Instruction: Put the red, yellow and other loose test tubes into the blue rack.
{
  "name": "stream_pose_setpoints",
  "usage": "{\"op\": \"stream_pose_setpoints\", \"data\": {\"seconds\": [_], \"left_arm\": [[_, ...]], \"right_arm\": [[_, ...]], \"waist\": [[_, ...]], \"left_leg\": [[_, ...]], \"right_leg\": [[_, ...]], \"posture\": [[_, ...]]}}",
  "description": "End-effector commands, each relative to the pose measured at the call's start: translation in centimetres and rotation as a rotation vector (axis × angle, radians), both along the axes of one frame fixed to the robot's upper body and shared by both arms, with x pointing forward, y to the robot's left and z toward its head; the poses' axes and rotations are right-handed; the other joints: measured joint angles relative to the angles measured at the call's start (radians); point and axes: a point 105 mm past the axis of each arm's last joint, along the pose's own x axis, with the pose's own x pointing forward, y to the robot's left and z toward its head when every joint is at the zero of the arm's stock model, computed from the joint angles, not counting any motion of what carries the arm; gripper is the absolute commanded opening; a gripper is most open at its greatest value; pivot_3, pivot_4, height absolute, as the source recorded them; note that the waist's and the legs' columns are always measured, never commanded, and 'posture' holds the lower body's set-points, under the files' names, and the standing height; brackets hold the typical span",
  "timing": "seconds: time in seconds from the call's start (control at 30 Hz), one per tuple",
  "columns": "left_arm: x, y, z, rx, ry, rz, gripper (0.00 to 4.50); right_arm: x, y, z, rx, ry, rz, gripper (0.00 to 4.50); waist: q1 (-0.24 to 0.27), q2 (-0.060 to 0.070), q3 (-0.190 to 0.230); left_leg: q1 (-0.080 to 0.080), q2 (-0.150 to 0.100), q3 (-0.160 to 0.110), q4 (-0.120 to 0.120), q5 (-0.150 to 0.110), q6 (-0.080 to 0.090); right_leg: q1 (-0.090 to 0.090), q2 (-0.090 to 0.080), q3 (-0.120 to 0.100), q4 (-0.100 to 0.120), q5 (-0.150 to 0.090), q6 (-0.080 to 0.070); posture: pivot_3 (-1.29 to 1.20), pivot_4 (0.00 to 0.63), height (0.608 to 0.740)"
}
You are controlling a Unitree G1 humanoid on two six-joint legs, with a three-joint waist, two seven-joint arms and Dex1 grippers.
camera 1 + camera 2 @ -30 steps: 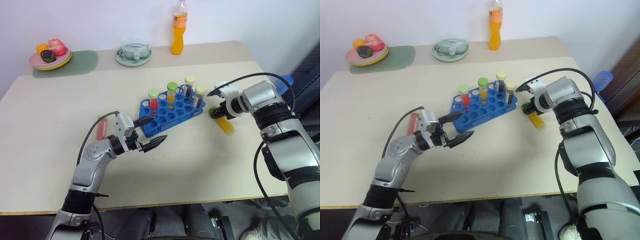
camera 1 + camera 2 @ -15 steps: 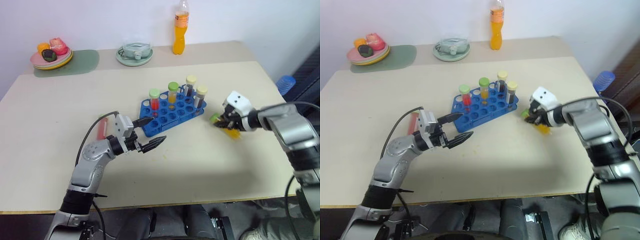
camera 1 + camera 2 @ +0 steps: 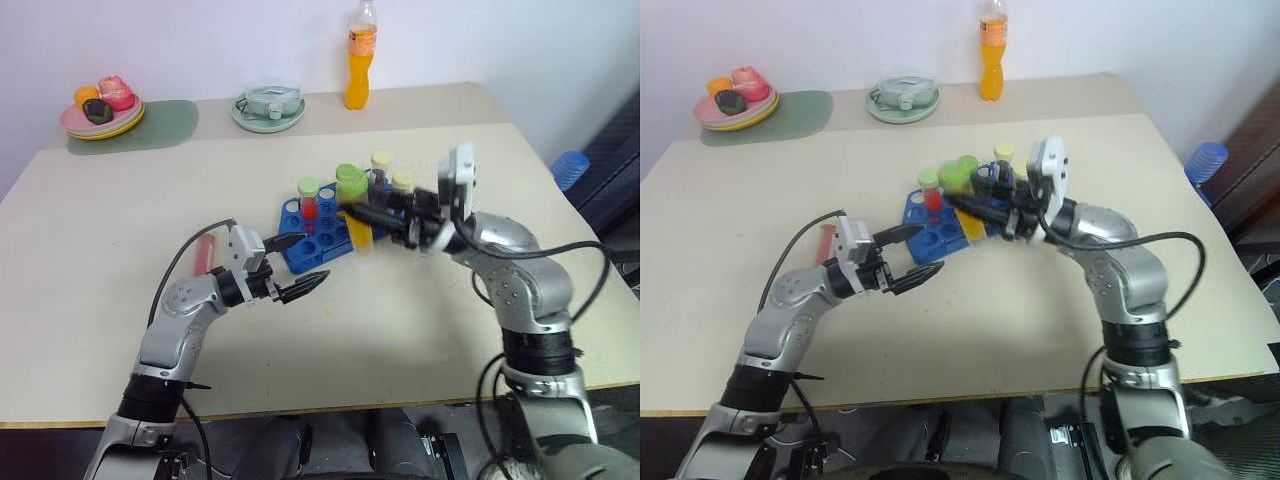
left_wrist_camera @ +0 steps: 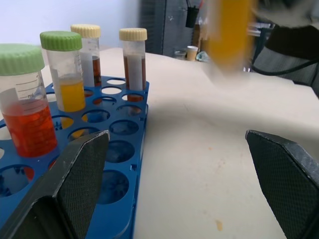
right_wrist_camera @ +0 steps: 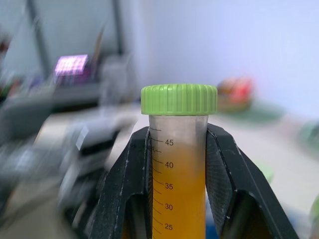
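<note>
The yellow tube's lower end hangs in front of the blue rack's near edge, so it is too early for my right gripper to open. It should first move the tube about 7 cm across, over the rack's holes, and lower it about 9 cm.
The blue rack stands mid-table with a red tube, a yellow tube and two cream-capped dark tubes upright in it. My right gripper points left in the air in front of the rack's near edge and is shut on a green-capped yellow tube, which is blurred in the head views. A red tube lies on the table to the left of the rack. My left gripper hovers open at the rack's near-left corner, holding nothing.
Along the far edge of the table stand an orange drink bottle, a pale green bowl and a plate of fruit on a green mat. A blue object sits beyond the table's right edge.
My right arm has swung up and to the left, carrying the yellow tube from the table right of the rack to in front of the rack's near edge. The left arm has not moved.
</note>
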Motion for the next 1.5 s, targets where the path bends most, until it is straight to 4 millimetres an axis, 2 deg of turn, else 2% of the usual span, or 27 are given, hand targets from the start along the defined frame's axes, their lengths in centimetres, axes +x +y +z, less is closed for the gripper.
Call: {"op": "stream_pose_setpoints", "data": {"seconds": [0.03, 0.2, 0.5, 0.97, 1.5], "left_arm": [[-0.2, 0.4, 0.9, -0.018, -0.030, 0.007, 4.50], [-0.3, 0.8, 1.0, -0.015, -0.031, 0.022, 4.50], [-0.8, 1.5, 1.0, -0.010, -0.032, 0.055, 4.50], [-1.0, 1.7, 1.1, -0.005, -0.028, 0.072, 4.50], [-0.9, 1.7, 1.1, -0.003, -0.028, 0.068, 4.50]], "right_arm": [[1.1, 0.3, 1.6, 0.154, -0.085, -0.077, 0.90], [3.6, 1.3, -0.1, 0.176, -0.141, -0.212, 0.90], [6.2, 1.3, -3.9, 0.138, -0.134, -0.336, 0.90], [6.7, 0.1, -6.4, 0.109, -0.101, -0.378, 0.90], [7.3, -2.0, -7.8, 0.086, -0.074, -0.447, 0.90]], "waist": [[-0.003, 0.000, 0.000], [-0.008, 0.001, 0.000], [-0.030, 0.001, 0.000], [-0.030, 0.002, 0.000], [-0.027, 0.002, 0.000]], "left_leg": [[0.000, 0.000, 0.000, 0.000, 0.000, 0.000], [0.001, 0.000, 0.000, 0.000, 0.000, 0.000], [0.001, 0.000, 0.000, -0.001, 0.000, 0.000], [0.001, 0.000, 0.000, -0.002, 0.000, 0.000], [0.001, 0.000, 0.000, -0.001, 0.000, 0.000]], "right_leg": [[0.000, 0.000, 0.000, 0.000, 0.000, 0.000], [0.000, 0.000, 0.000, 0.000, 0.000, 0.000], [-0.001, 0.001, 0.000, 0.001, 0.000, 0.000], [-0.001, 0.001, 0.000, 0.001, 0.000, 0.000], [0.000, 0.001, 0.000, 0.001, 0.000, 0.000]], "posture": [[0.00, 0.150, 0.740], [0.00, 0.150, 0.740], [0.00, 0.150, 0.740], [0.00, 0.150, 0.740], [0.00, 0.150, 0.740]]}}
